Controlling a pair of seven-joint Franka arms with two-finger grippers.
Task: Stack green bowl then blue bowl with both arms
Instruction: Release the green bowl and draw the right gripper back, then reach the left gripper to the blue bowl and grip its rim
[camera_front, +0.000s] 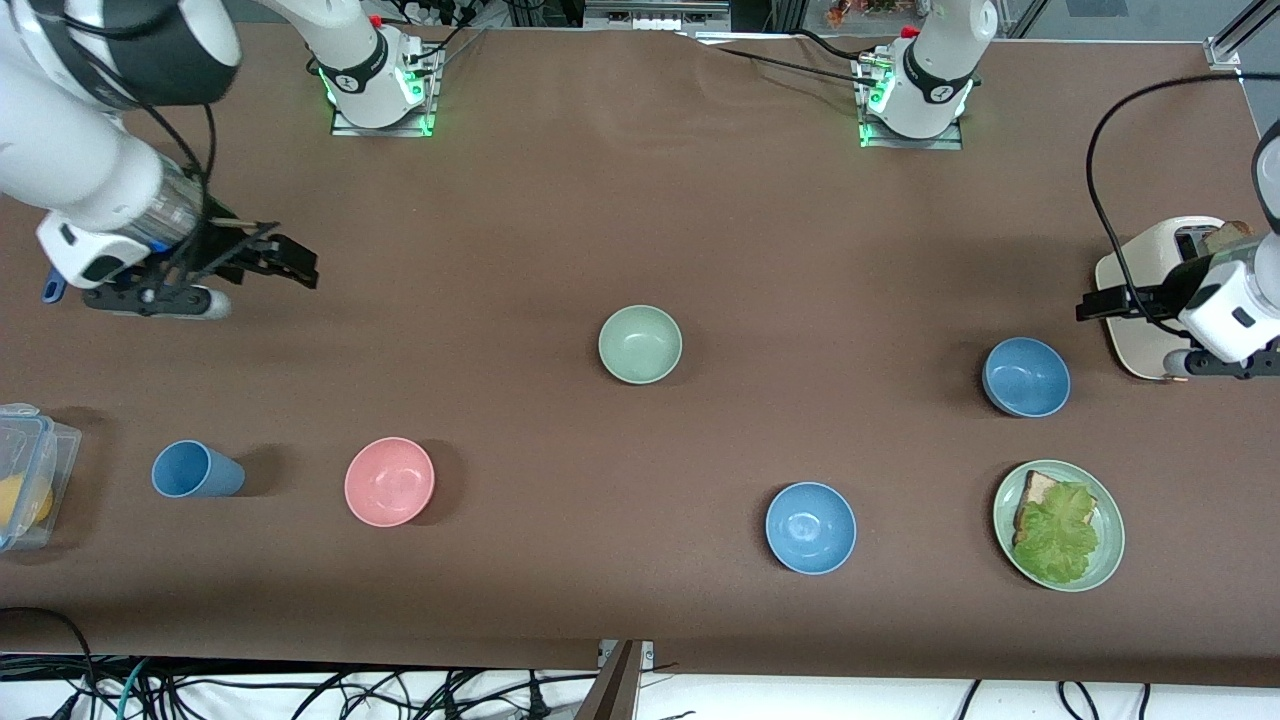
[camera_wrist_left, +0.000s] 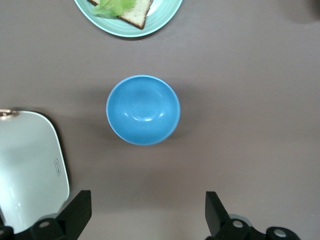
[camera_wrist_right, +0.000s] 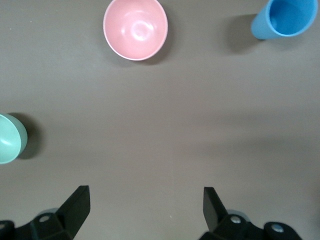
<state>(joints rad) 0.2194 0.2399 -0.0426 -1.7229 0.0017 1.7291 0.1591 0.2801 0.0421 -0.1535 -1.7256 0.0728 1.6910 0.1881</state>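
The blue bowl beside the toaster should stack with the green bowl (camera_front: 640, 344), so the robot's left gripper will grab it by its rim (camera_front: 1027, 340) next.
The pale green bowl (camera_front: 640, 344) sits upright and empty mid-table; its rim also shows in the right wrist view (camera_wrist_right: 9, 139). One blue bowl (camera_front: 1026, 376) stands toward the left arm's end, and the left wrist view looks down on it (camera_wrist_left: 143, 110). A second blue bowl (camera_front: 810, 527) lies nearer the front camera. My left gripper (camera_front: 1098, 305) (camera_wrist_left: 147, 205) hangs open and empty over the table by the white appliance, apart from the bowl. My right gripper (camera_front: 292, 264) (camera_wrist_right: 145, 197) is open and empty over bare table toward the right arm's end.
A pink bowl (camera_front: 389, 481) (camera_wrist_right: 135, 29) and a blue cup (camera_front: 195, 470) (camera_wrist_right: 285, 19) stand toward the right arm's end, beside a clear box (camera_front: 25, 475). A green plate (camera_front: 1110, 540) (camera_wrist_left: 165, 17) carries bread and lettuce. A white toaster (camera_front: 1150, 290) (camera_wrist_left: 27, 165) sits by the left gripper.
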